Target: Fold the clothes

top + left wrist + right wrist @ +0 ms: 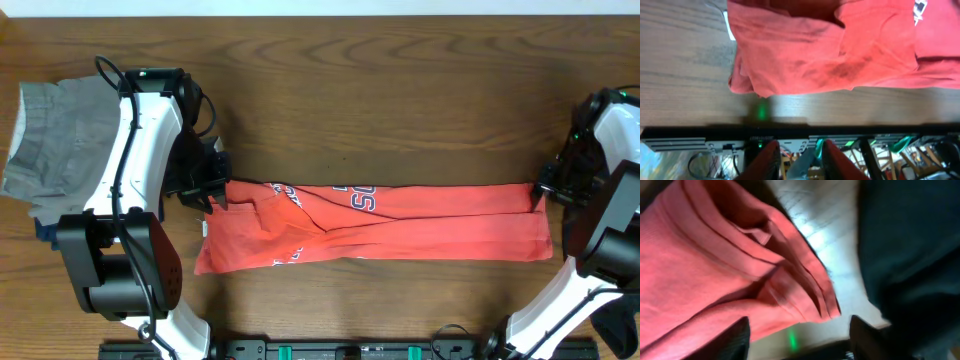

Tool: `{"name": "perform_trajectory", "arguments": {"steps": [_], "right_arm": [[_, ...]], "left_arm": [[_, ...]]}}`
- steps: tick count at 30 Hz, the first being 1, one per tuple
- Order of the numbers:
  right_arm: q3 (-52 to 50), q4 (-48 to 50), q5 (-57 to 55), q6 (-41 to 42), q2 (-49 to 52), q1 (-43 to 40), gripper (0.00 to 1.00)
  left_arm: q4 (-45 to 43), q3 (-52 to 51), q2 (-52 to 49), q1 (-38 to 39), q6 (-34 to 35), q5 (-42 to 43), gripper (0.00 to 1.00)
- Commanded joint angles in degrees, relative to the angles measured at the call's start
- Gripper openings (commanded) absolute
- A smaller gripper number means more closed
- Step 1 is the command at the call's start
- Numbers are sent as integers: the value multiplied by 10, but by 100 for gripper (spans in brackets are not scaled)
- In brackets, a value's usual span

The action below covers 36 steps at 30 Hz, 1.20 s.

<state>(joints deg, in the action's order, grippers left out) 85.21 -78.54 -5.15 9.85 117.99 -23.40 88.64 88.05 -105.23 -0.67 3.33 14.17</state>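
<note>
I should next grab the coral-red T-shirt at its layered end corner (541, 251) with my right gripper and then fold that end inward over the T-shirt's band (410, 224).
The clothes here are a coral-red T-shirt (400, 225), folded into a long band across the table, with part of its white and dark print showing on top. My left gripper (212, 192) hovers at the band's left end. In the left wrist view it (800, 150) is open and empty, and the shirt's rumpled end (805, 55) lies just ahead of it. My right gripper (540, 192) is at the band's right end. The right wrist view shows it (800, 335) open wide, its fingers (735, 340) clear of the layered shirt corner (805, 295).
A grey garment (60, 130) lies at the table's far left, over something dark blue (45, 230). A dark shape (910, 255) fills the right of the right wrist view. A black rail (350, 350) runs along the front edge.
</note>
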Motion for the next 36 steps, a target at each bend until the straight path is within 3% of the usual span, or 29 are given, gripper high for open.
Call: {"name": "perform_trajectory", "arguments": {"steps": [1, 6, 10, 18, 21, 23, 24, 30, 36], "right_arm": [[-22, 18, 61, -56, -7, -17, 67], [-55, 73, 59, -66, -7, -25, 75], [-79, 99, 58, -79, -7, -25, 76], [-128, 147, 58, -97, -7, -25, 68], [-154, 174, 59, -97, -7, -24, 54], [-158, 179, 59, -97, -7, -25, 16], [-157, 179, 59, -97, -7, -25, 1], [-113, 147, 61, -94, -7, -26, 1], [12, 53, 52, -70, -7, -45, 1]], "left_arm": [[-7, -1, 5, -3, 15, -7, 33], [-9, -1, 5, -3, 15, -7, 34], [-9, -1, 5, -3, 15, -7, 34], [-12, -1, 5, -3, 14, -7, 35], [-12, -1, 5, -3, 14, -7, 35], [-12, -1, 5, -3, 14, -7, 35], [-12, -1, 5, -3, 14, -7, 35], [-21, -1, 5, -3, 15, -7, 35], [-24, -1, 5, -3, 15, -7, 35]]}}
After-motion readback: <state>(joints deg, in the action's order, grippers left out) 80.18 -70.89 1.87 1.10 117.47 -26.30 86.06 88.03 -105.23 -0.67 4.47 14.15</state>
